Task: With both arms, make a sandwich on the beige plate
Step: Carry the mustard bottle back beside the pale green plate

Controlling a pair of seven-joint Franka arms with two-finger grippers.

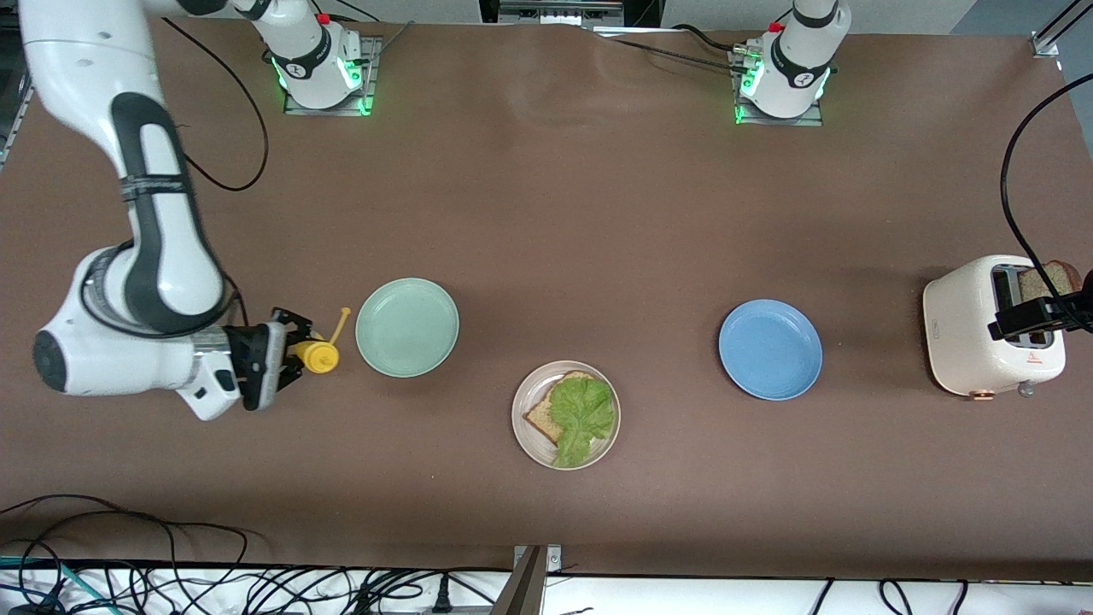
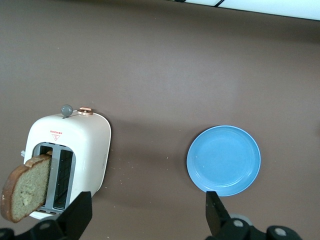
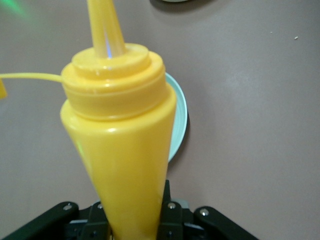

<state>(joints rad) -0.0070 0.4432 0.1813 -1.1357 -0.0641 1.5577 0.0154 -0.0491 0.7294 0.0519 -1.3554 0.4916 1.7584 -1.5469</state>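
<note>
The yellow bottle is in the air above the table, so my right gripper needs to keep hold of it and lower it about 12 cm before letting go.
The beige plate (image 1: pixel 523 427) sits near the front camera at mid-table. It holds one brown bread slice (image 1: pixel 545 416) with a ruffled lettuce leaf (image 1: pixel 582 412) on top. A second bread slice (image 1: pixel 1052 279) (image 2: pixel 25 195) sticks up out of the white toaster (image 1: pixel 965 329) (image 2: pixel 75 145) at the left arm's end. My left gripper (image 1: pixel 1037 318) (image 2: pixel 147 212) hangs open over the toaster with nothing between its fingers. My right gripper (image 1: pixel 295 352) (image 3: pixel 132 222) is shut on a yellow squeeze bottle (image 1: pixel 321 355) (image 3: pixel 120 140) beside the mint green plate (image 1: pixel 407 327).
A blue plate (image 1: pixel 770 348) (image 2: pixel 224 160) lies bare between the beige plate and the toaster. The mint green plate is bare too. The bottle's loose cap strap (image 1: pixel 341 318) reaches toward the mint plate. Cables run along the table's front edge.
</note>
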